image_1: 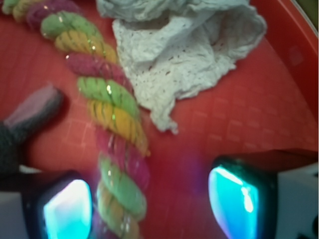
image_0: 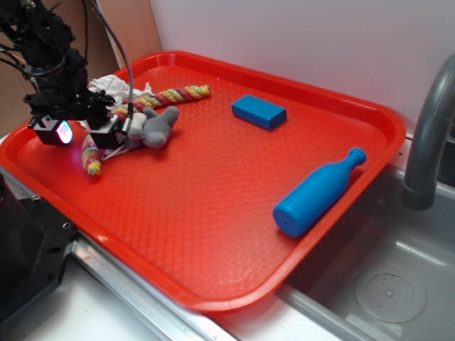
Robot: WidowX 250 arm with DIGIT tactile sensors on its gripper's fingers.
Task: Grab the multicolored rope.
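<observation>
I should next take hold of the multicolored rope by its twisted middle part (image_1: 122,181) with my gripper to pick it up from the red tray.
The multicolored rope (image_0: 170,94), twisted in red, yellow, pink and green, lies at the far left of the red tray (image_0: 213,213). One end points to the back, the other end (image_0: 92,160) lies near the left rim. My gripper (image_0: 79,133) hangs low over the rope's left part. In the wrist view the rope (image_1: 112,114) runs down between my two glowing pads (image_1: 67,211), close to the left one. The jaws stand wide apart and do not touch it. My gripper (image_1: 149,206) is open.
A small grey plush mouse (image_0: 158,126) lies against the rope; its ear shows in the wrist view (image_1: 35,107). A white rag (image_0: 114,87) lies behind the gripper, also in the wrist view (image_1: 184,55). A blue block (image_0: 259,111) and a blue bottle (image_0: 318,192) lie to the right. A sink (image_0: 384,284) adjoins the tray.
</observation>
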